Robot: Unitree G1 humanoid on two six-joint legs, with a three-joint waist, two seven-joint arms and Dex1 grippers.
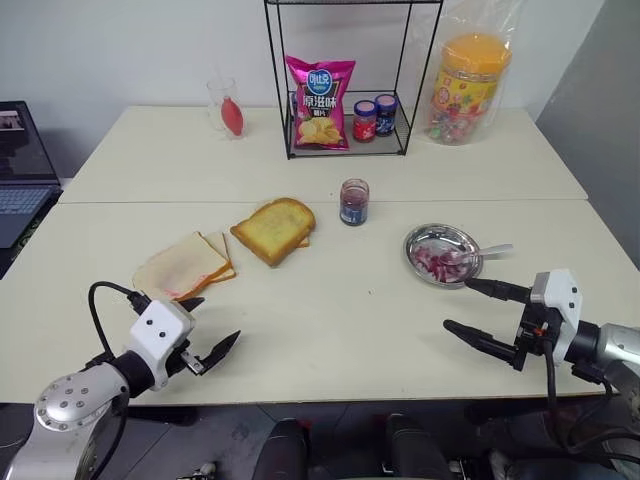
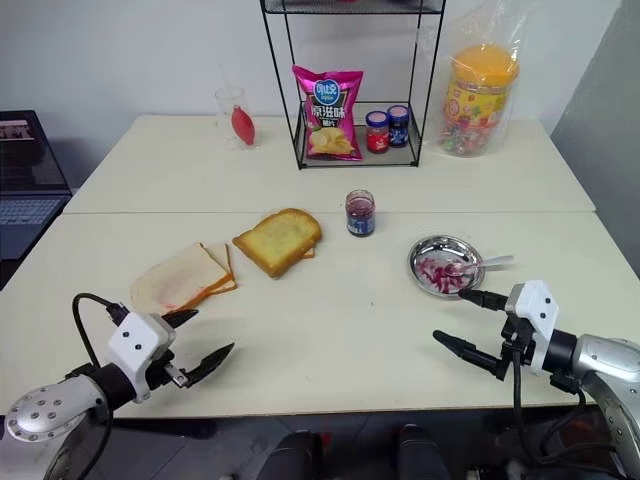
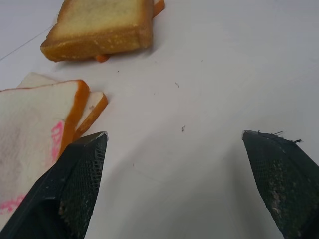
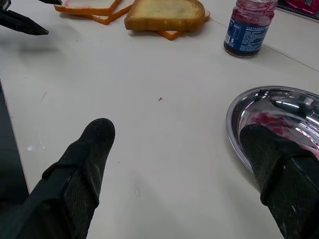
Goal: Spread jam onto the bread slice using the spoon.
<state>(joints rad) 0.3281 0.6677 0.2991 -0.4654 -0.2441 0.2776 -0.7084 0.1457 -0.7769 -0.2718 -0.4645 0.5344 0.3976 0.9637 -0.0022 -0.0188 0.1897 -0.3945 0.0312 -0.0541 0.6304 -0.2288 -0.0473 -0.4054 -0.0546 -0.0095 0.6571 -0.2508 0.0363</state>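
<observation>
The jam needs a slice laid out for it. My left gripper will next grab the bread slice by its crust edge (image 3: 70, 127).
The bread slice (image 1: 183, 267), white with a tan crust and a pink smear, lies at the table's left on top of another slice. Dark red jam (image 1: 437, 262) is smeared in a round metal dish (image 1: 418, 240) at the right, and more sits in the small glass jar (image 1: 353, 202) mid-table. The spoon (image 1: 493, 250) rests in the dish with its handle over the right rim. My left gripper (image 1: 218, 319) hovers open just in front of the bread slice (image 3: 30, 119). My right gripper (image 1: 457, 304) stands open in front of the dish (image 4: 237, 107), nothing between its fingers (image 4: 82, 164).
A golden toasted slice (image 1: 275, 229) lies between the bread and the jar. At the back stands a wire rack (image 1: 345, 75) with a chip bag and two small jars, a candy tub (image 1: 468, 88) to its right, a glass (image 1: 226, 105) to its left. A laptop (image 1: 20, 185) sits far left.
</observation>
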